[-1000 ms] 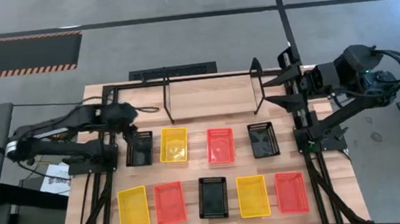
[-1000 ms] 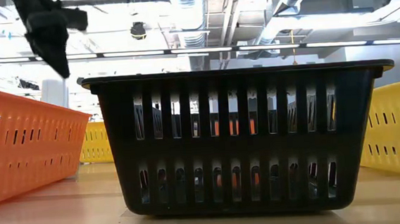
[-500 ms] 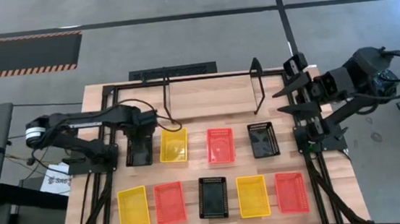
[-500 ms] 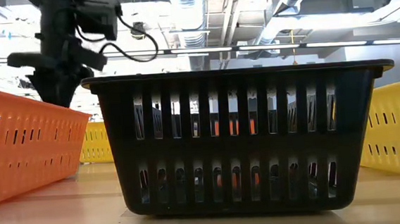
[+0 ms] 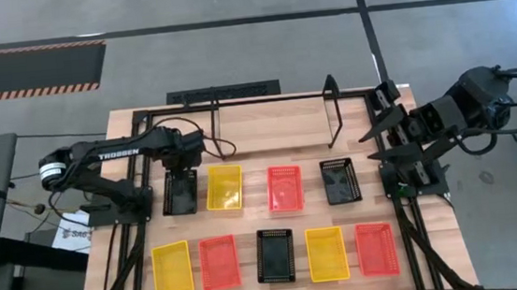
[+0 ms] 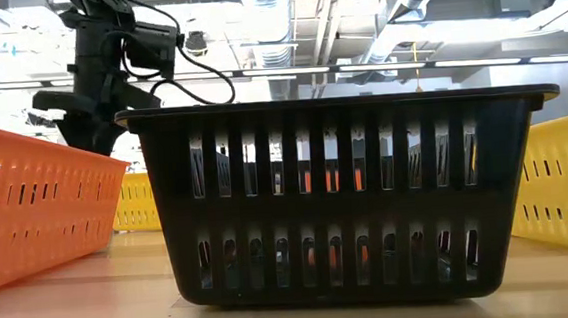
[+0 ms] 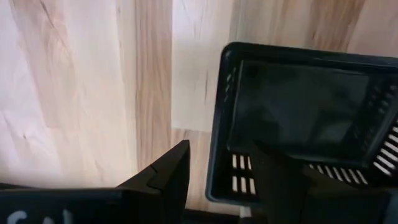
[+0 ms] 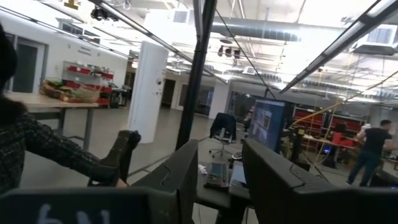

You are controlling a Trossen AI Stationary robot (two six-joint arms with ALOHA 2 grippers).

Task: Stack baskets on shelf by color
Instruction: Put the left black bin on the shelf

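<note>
In the left wrist view, my left gripper's fingers stop above the basket's rim, so it is too early to close on the black basket's rim [image 7: 219, 111]. Lowering comes first.
Nine baskets lie flat on the table in two rows: black [image 5: 180, 191], yellow [image 5: 225, 186], red [image 5: 285, 187] and black [image 5: 339, 180] at the back; yellow, red, black [image 5: 276, 255], yellow and red in front. The black rod shelf [image 5: 276, 125] stands at the far side. My left gripper [image 5: 185, 161] is open and points down at the back-left black basket's far end. In the left wrist view [image 7: 222, 149] one finger stands outside the basket's short wall [image 7: 217, 155] and one inside, with no touch showing. My right gripper [image 5: 369, 149] is open in the air at the right.
Black rail frames [image 5: 406, 217] run along both table sides. The low view is filled by the front black basket [image 6: 347, 200], with an orange one [image 6: 27, 207] to its left and a yellow one [image 6: 566, 179] to its right. People show in the room beyond [image 8: 25, 149].
My left gripper has gone toward the table's right, turned to point down and come over the far end of the back-left black basket. My right gripper has drawn back a little toward the right and near edges. No basket has moved.
</note>
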